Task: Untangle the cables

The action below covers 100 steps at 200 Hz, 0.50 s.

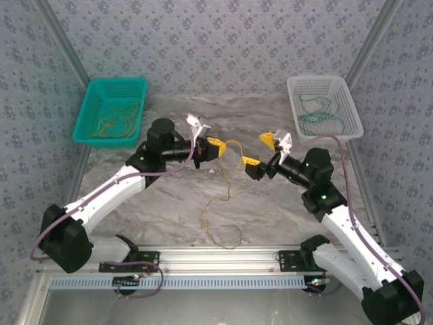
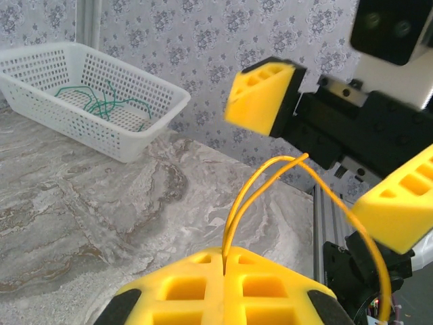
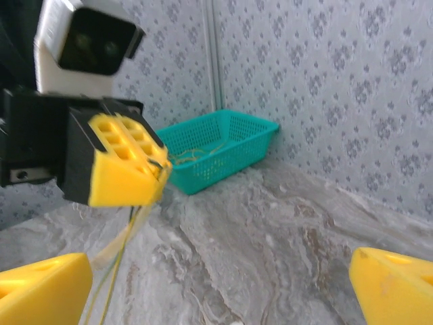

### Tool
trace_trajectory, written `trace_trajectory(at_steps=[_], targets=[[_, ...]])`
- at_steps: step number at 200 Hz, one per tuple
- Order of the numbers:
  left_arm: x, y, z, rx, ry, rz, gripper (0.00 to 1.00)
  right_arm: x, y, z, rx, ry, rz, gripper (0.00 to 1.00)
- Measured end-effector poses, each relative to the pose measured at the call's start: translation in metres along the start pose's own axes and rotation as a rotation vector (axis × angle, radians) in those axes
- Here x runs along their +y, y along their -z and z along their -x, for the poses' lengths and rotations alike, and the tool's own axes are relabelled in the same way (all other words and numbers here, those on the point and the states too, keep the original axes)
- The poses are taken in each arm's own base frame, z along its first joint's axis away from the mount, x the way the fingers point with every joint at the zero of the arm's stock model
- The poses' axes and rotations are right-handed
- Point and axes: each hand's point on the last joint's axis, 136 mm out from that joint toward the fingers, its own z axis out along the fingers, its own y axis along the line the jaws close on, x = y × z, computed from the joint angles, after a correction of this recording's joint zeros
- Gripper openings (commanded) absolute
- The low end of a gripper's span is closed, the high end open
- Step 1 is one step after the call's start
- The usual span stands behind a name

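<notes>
I need to untangle the strands, so I should next grab the orange-tan cable's loop that arcs from my left gripper with my right gripper.
One orange-tan cable (image 1: 233,144) arcs out of my left gripper (image 1: 220,150), which is shut on it above the table's middle. Its long tail hangs down and curls on the marble (image 1: 222,227). In the left wrist view the strand (image 2: 254,193) rises doubled from the seam of the closed yellow fingers (image 2: 189,288). My right gripper (image 1: 258,151) faces the left one, open, with nothing between its fingers; the loop passes close to its lower finger. In the right wrist view the wide-apart fingertips (image 3: 40,288) frame the left gripper (image 3: 125,169) and the hanging strands (image 3: 116,264).
A teal basket (image 1: 86,112) at the back left holds orange-tan cables (image 1: 115,125). A white basket (image 1: 318,80) at the back right holds dark green cables (image 1: 318,115). Patterned walls close in the sides and back. An aluminium rail (image 1: 216,256) runs along the near edge.
</notes>
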Motion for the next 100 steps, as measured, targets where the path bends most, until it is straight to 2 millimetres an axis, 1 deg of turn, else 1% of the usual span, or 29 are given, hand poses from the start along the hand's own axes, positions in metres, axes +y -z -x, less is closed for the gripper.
trace_trajectory(at_steps=[12, 53, 62, 70, 76, 81, 92, 97, 100], targets=[[0.0, 0.0, 0.0, 0.0, 0.0, 0.0, 0.0, 0.001, -0.001, 0.001, 0.001, -0.011, 0.009, 1.0], [0.0, 0.0, -0.001, 0.002, 0.001, 0.0, 0.0, 0.004, -0.009, -0.01, 0.038, -0.068, 0.049, 1.0], [0.0, 0.0, 0.0, 0.002, 0.001, 0.0, 0.0, 0.004, -0.013, -0.012, 0.048, -0.076, 0.057, 0.98], [0.0, 0.0, 0.0, 0.002, 0.001, 0.0, 0.0, 0.004, -0.018, -0.014, 0.062, -0.088, 0.065, 0.94], [0.0, 0.0, -0.001, 0.002, 0.001, -0.001, 0.0, 0.004, -0.023, -0.015, 0.073, -0.096, 0.07, 0.9], [0.0, 0.0, -0.001, 0.002, 0.001, -0.001, 0.0, 0.003, -0.027, -0.017, 0.084, -0.103, 0.074, 0.83], [-0.001, 0.0, -0.001, 0.002, 0.001, -0.002, 0.0, 0.003, -0.036, -0.022, 0.109, -0.121, 0.081, 0.56], [-0.001, 0.0, -0.001, 0.003, 0.001, -0.002, 0.0, 0.002, -0.039, -0.024, 0.121, -0.123, 0.08, 0.46], [-0.001, -0.001, -0.001, 0.003, 0.001, -0.003, 0.0, 0.002, -0.042, -0.025, 0.128, -0.128, 0.08, 0.37]])
